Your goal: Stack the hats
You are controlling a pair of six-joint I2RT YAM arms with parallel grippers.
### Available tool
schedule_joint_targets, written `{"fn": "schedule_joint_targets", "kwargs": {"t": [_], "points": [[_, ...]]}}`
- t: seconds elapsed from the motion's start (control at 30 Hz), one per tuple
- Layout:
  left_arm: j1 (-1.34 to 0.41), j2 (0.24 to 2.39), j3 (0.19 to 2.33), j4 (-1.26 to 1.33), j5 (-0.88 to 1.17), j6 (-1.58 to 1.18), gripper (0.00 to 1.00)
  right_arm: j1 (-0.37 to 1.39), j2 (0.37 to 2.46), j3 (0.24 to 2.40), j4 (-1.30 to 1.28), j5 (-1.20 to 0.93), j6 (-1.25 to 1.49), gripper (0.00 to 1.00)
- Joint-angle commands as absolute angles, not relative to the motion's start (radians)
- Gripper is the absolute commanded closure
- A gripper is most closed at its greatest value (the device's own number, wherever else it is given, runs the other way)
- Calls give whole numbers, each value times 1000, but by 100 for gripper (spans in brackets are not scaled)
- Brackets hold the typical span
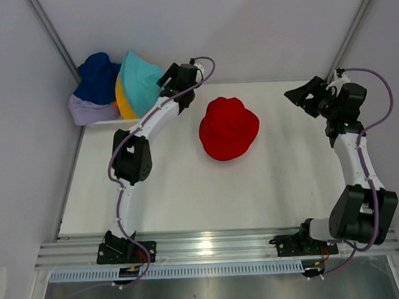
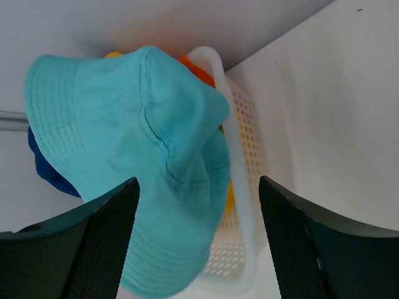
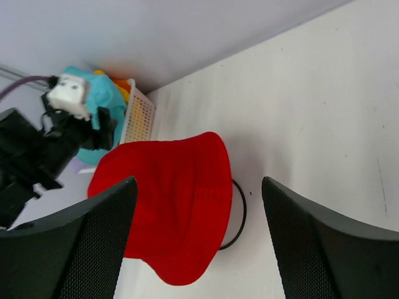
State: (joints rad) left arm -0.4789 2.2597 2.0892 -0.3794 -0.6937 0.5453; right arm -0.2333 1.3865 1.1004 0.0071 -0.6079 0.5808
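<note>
I will next grab the teal hat by its top [image 1: 152, 74] with my left gripper. The teal hat's rim and opening then stay free, so it can be stacked over the red hat [image 1: 229, 128].
A red hat [image 1: 229, 128] sits on a black wire frame [image 3: 239, 215] in the middle of the table; it also shows in the right wrist view [image 3: 168, 205]. A teal hat [image 1: 140, 82] hangs over the white basket [image 2: 244, 187] at the back left, with navy [image 1: 98, 78], lavender [image 1: 85, 110] and yellow [image 1: 122, 100] hats beside it. An orange hat [image 2: 196, 68] peeks out behind the teal hat [image 2: 143, 149]. My left gripper [image 1: 170, 77] is open, right next to the teal hat. My right gripper [image 1: 298, 96] is open and empty, off to the right of the red hat.
The white basket stands in the back left corner against the wall. Grey walls close the table at the back and sides. An aluminium rail [image 1: 212, 247] runs along the near edge.
</note>
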Motion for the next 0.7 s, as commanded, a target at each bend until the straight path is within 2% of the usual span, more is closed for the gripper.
{"fn": "schedule_joint_targets", "kwargs": {"t": [0.0, 0.17, 0.23, 0.27, 0.33, 0.4, 0.47, 0.5, 0.67], "points": [[-460, 2287, 2050, -151, -782, 745, 20, -233, 1287, 1062, -12, -614, 545, 16], [-433, 2342, 2069, -32, -795, 793, 21, -233, 1226, 1055, -12, -609, 535, 16], [-417, 2344, 2053, -11, -758, 817, 38, -233, 1215, 1048, -17, -603, 532, 15], [-411, 2344, 2046, 39, -756, 828, 53, -233, 1210, 1043, -20, -603, 531, 16], [-402, 2342, 2051, 67, -765, 822, 70, -233, 1206, 1036, -21, -607, 534, 16], [-385, 2336, 2065, -15, -727, 780, 84, -232, 1198, 1029, -18, -607, 540, 16], [-374, 2324, 2075, -93, -690, 713, 90, -232, 1193, 1023, -21, -601, 540, 16], [-362, 2316, 2075, -130, -678, 695, 98, -232, 1190, 1025, -25, -600, 540, 16], [-333, 2241, 2094, -322, -547, 511, 99, -230, 1175, 1035, -29, -598, 552, 17]]}}
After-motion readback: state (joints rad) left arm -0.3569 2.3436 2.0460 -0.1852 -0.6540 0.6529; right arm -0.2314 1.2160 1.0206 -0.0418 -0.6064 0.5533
